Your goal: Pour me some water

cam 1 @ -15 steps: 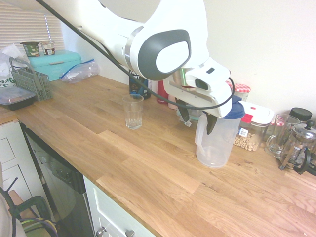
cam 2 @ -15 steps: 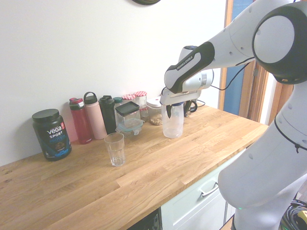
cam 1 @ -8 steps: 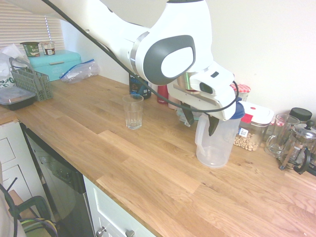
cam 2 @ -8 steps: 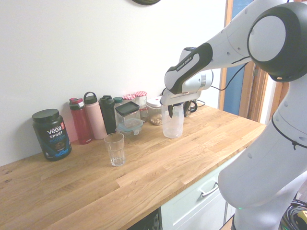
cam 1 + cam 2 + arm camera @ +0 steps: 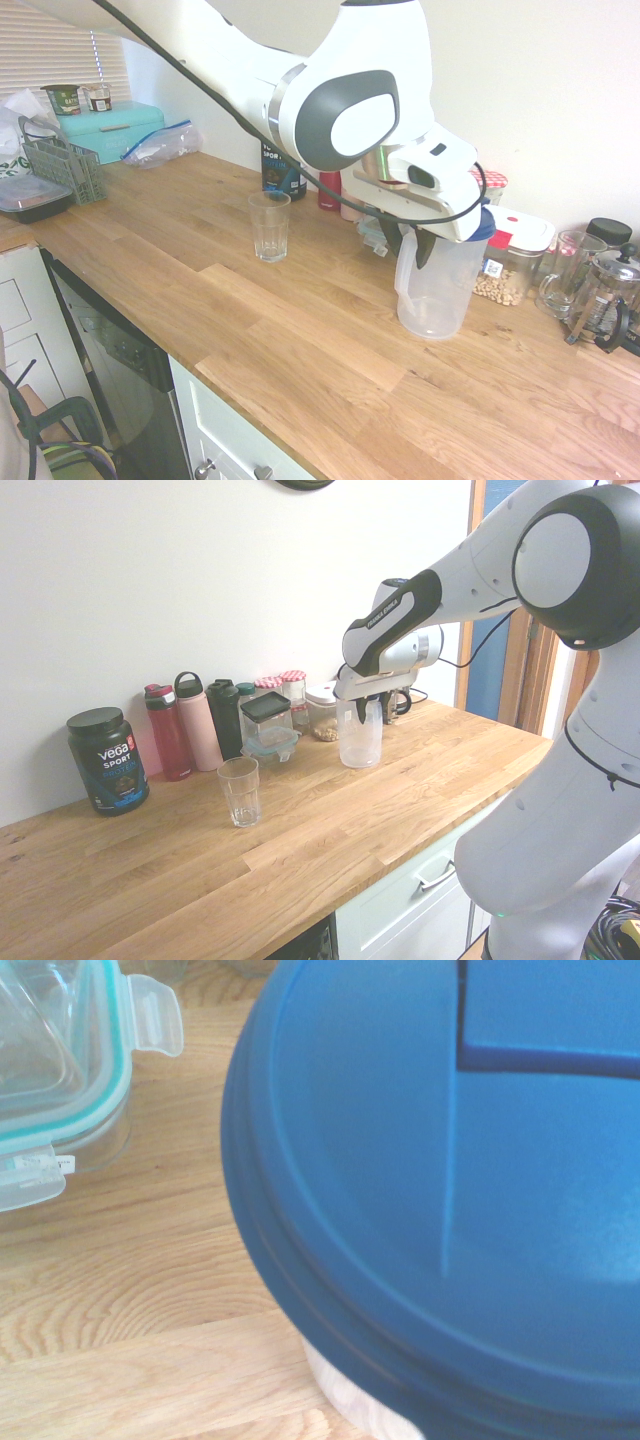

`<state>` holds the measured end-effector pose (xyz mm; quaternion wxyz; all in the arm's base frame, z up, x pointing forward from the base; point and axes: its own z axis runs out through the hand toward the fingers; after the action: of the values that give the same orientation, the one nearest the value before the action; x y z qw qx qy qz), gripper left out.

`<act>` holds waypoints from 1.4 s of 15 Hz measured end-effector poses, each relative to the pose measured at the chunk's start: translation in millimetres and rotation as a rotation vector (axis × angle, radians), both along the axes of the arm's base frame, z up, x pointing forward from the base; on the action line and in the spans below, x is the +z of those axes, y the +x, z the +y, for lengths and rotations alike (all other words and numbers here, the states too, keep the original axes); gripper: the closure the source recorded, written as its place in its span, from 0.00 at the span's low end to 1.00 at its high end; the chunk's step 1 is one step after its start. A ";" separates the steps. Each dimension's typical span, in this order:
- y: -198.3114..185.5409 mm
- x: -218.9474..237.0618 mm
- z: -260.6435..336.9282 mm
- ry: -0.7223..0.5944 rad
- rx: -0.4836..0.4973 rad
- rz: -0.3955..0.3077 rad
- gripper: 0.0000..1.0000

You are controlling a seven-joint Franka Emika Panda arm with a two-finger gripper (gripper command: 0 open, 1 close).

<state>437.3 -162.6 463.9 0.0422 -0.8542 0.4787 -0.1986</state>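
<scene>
The pitcher's round blue lid is too wide for the fingers, so my gripper should next pour by its narrow white handle.
A clear plastic pitcher (image 5: 435,295) with a blue lid (image 5: 450,1190) stands on the wooden counter (image 5: 300,340) near the back wall. Whether it holds water I cannot tell. My gripper (image 5: 408,243) hangs over its near side, open, with one finger on each side of the top of the white handle (image 5: 404,278) and a small gap still showing. The second exterior view shows the gripper (image 5: 360,712) at the top of the pitcher (image 5: 360,742). An empty drinking glass (image 5: 269,226) stands upright to the pitcher's left, well apart from it, and it shows as the glass (image 5: 239,791) in the second exterior view.
A row of bottles (image 5: 195,725) and a black protein tub (image 5: 108,760) line the wall. A clear food box (image 5: 50,1080) sits close beside the pitcher. A French press (image 5: 603,295), a glass mug (image 5: 562,275) and a nut container (image 5: 510,255) stand to its right.
The fingers have drawn in from wide apart to close around the pitcher's handle. The arm has settled slightly lower; pitcher and glass have not moved.
</scene>
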 end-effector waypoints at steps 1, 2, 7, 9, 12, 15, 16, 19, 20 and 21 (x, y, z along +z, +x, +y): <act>0.0 0.0 0.0 0.000 0.000 0.000 1.00; 0.0 0.0 0.0 0.000 0.000 0.000 1.00; 0.2 0.0 0.6 -0.002 0.002 0.000 1.00; 0.2 0.1 0.6 -0.004 0.004 0.001 1.00; -5.9 8.4 -1.4 -0.008 0.008 -0.004 1.00; -38.3 50.9 5.9 -0.008 0.098 -0.002 1.00; -53.1 68.4 14.9 -0.016 0.155 0.008 1.00; -90.2 104.2 55.9 -0.029 0.336 0.054 1.00; -97.1 108.2 72.7 -0.030 0.398 0.080 1.00; -100.0 108.9 88.1 -0.038 0.458 0.105 1.00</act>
<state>337.3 -74.5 572.8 0.0451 -0.9502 0.2704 -0.1481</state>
